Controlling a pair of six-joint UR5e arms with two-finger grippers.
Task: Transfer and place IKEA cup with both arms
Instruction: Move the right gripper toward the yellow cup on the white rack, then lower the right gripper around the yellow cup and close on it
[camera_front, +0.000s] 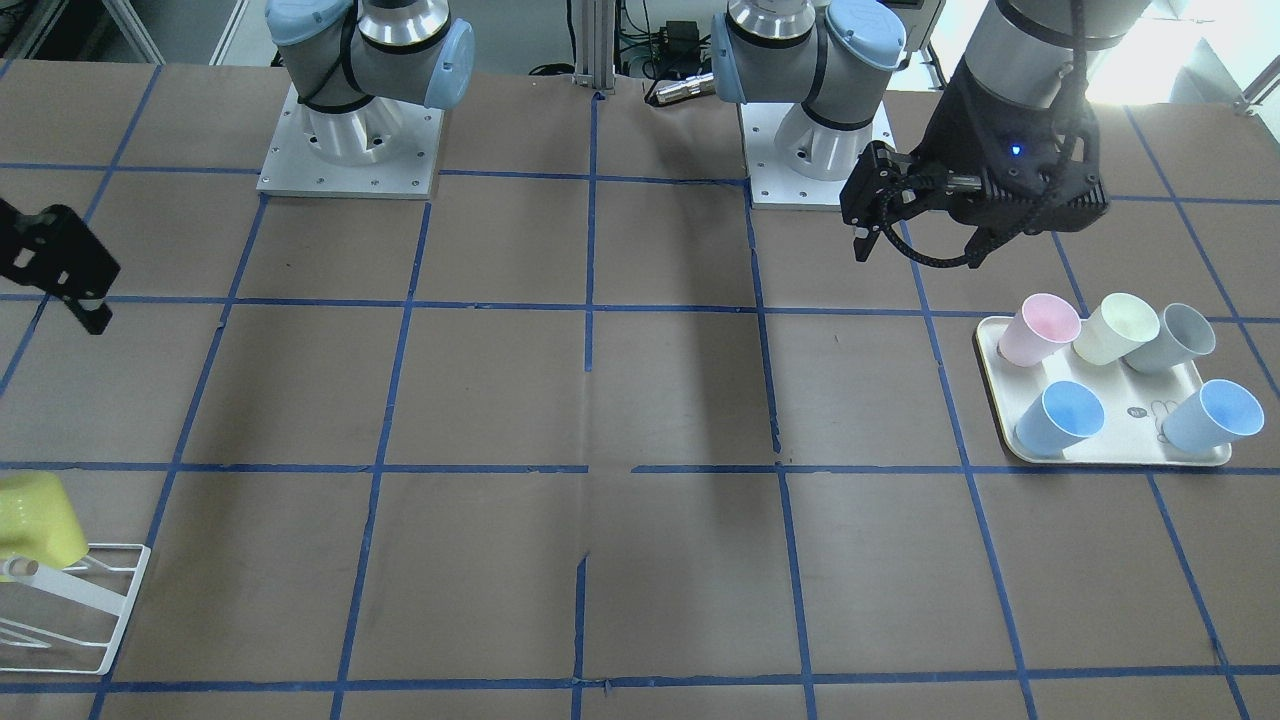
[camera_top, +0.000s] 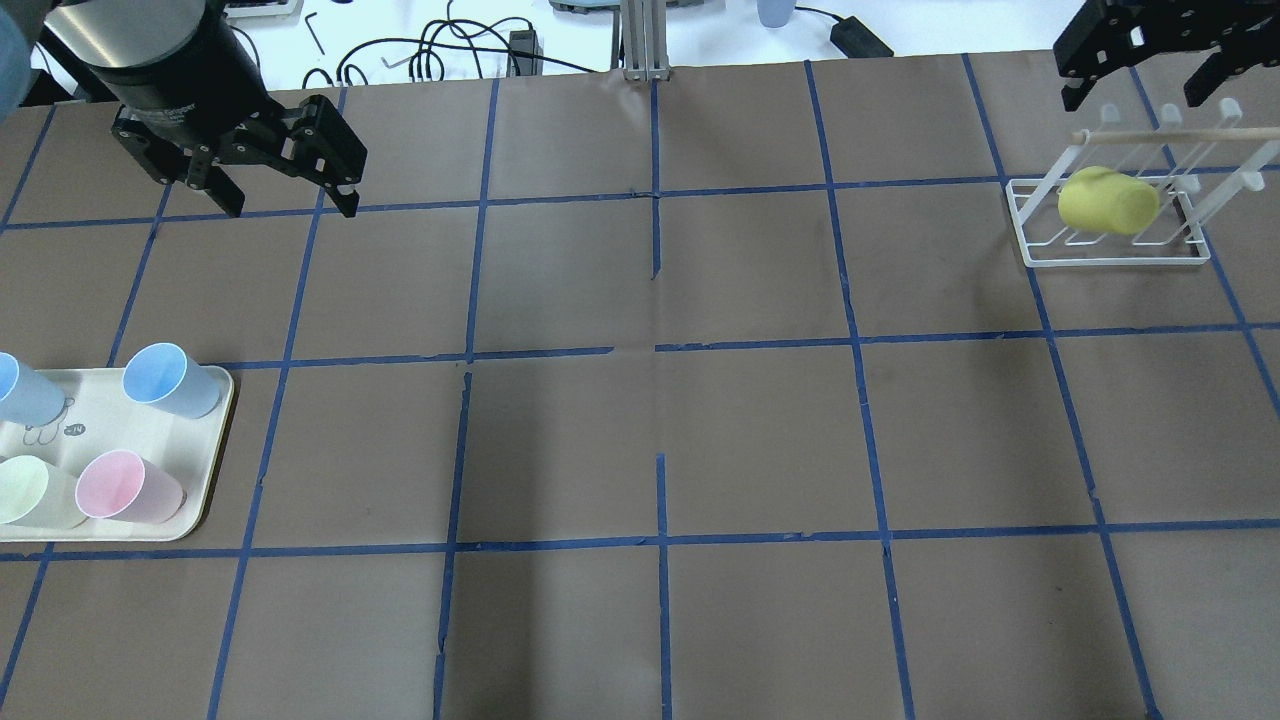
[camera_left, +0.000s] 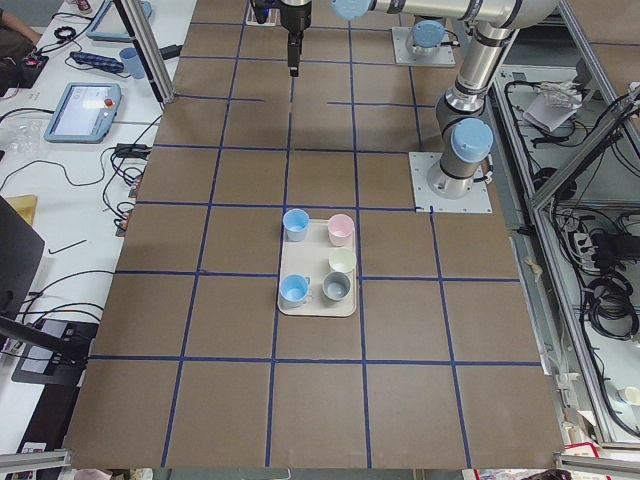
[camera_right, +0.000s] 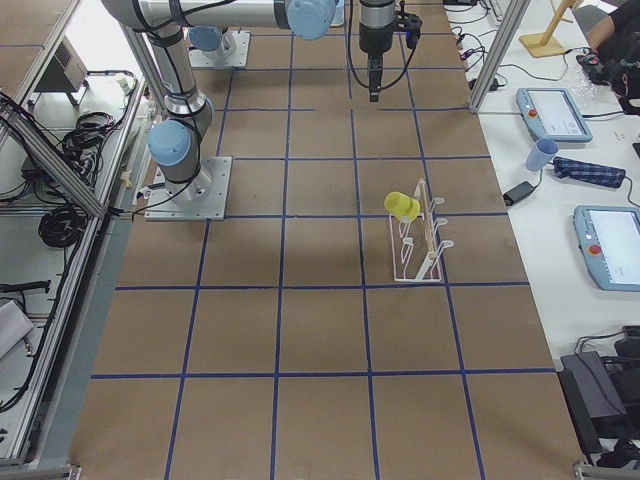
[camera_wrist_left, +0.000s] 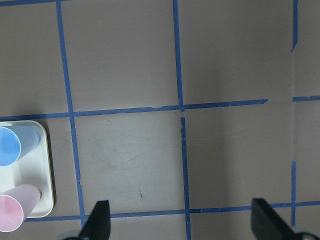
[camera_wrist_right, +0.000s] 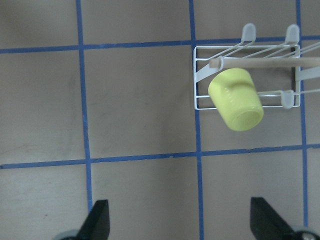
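My right gripper should next grip the closed base of the cup, so that it can lift the yellow IKEA cup off the rack (camera_front: 102, 606) (camera_wrist_right: 272, 62) for handover.
The yellow IKEA cup (camera_top: 1108, 200) hangs tilted, mouth down, on a peg of the white wire rack (camera_top: 1035, 245). It also shows in the right wrist view (camera_wrist_right: 236, 99) and at the left edge of the front view (camera_front: 30, 518). My right gripper (camera_top: 1132, 95) is open and empty, raised beyond the rack and apart from the cup. My left gripper (camera_top: 290, 208) is open and empty, high above the table and beyond the tray; it also shows in the front view (camera_front: 915, 250).
A cream tray (camera_top: 215, 440) at the left holds several pastel cups: two light blue (camera_top: 170, 380), a pink (camera_top: 125, 487), a pale cream one (camera_front: 1115, 328) and a grey one (camera_front: 1170, 338). Brown paper with blue tape lines covers the table.
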